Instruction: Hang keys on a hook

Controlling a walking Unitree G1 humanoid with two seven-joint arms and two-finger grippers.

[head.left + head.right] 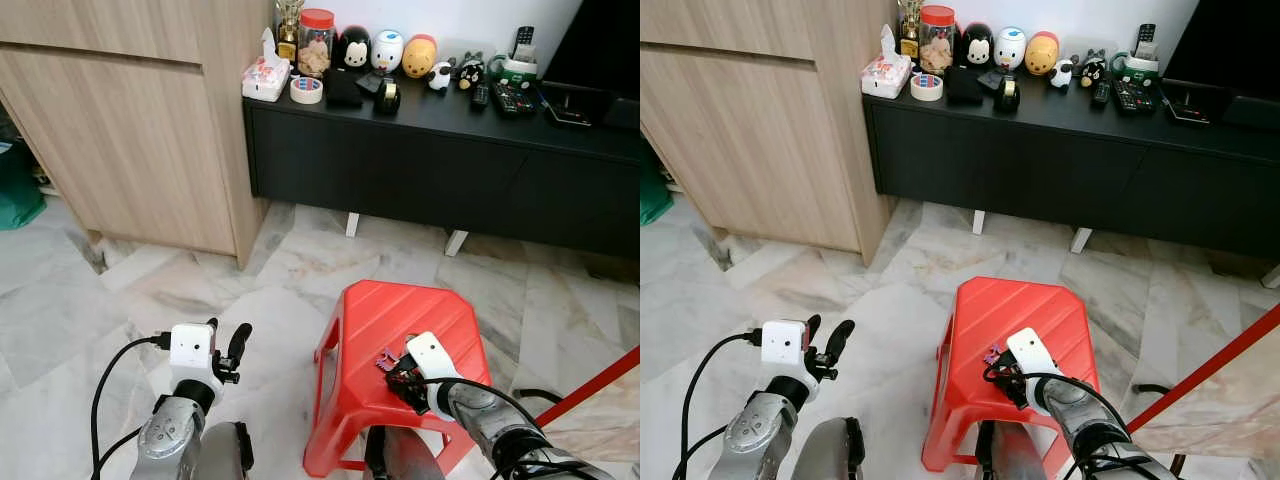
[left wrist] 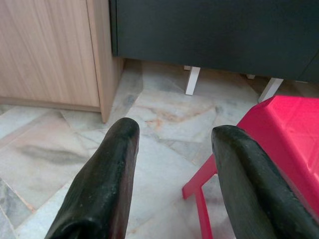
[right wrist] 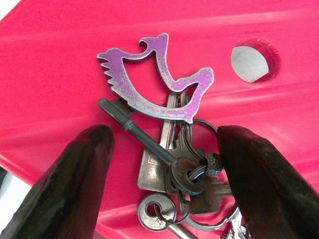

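Note:
I need to hang the keys on a hook, so I should next grab the bunch point(image 3: 169, 159) with my right gripper by the dark key's round head point(image 3: 185, 178).
A bunch of keys point(image 3: 172, 159) on rings, with a purple bird-shaped clip point(image 3: 149, 79), lies flat on top of a red plastic stool point(image 1: 400, 305). My right gripper point(image 1: 400, 376) is low over the stool's near part. It is open, with one black finger point(image 3: 79, 169) on each side of the keys point(image 1: 388, 360). The right-hand finger in the wrist view sits close to the key rings. My left gripper point(image 1: 228, 345) hangs open over the marble floor, left of the stool, with nothing between its fingers point(image 2: 107, 169).
A black low console point(image 1: 420, 160) stands behind the stool, carrying a tape roll point(image 1: 306, 90), a jar, figurines and remotes. A wooden cabinet point(image 1: 130, 130) fills the left. A red bar point(image 1: 590, 385) slants in at the lower right. Marble floor point(image 1: 200, 290) lies open on the left.

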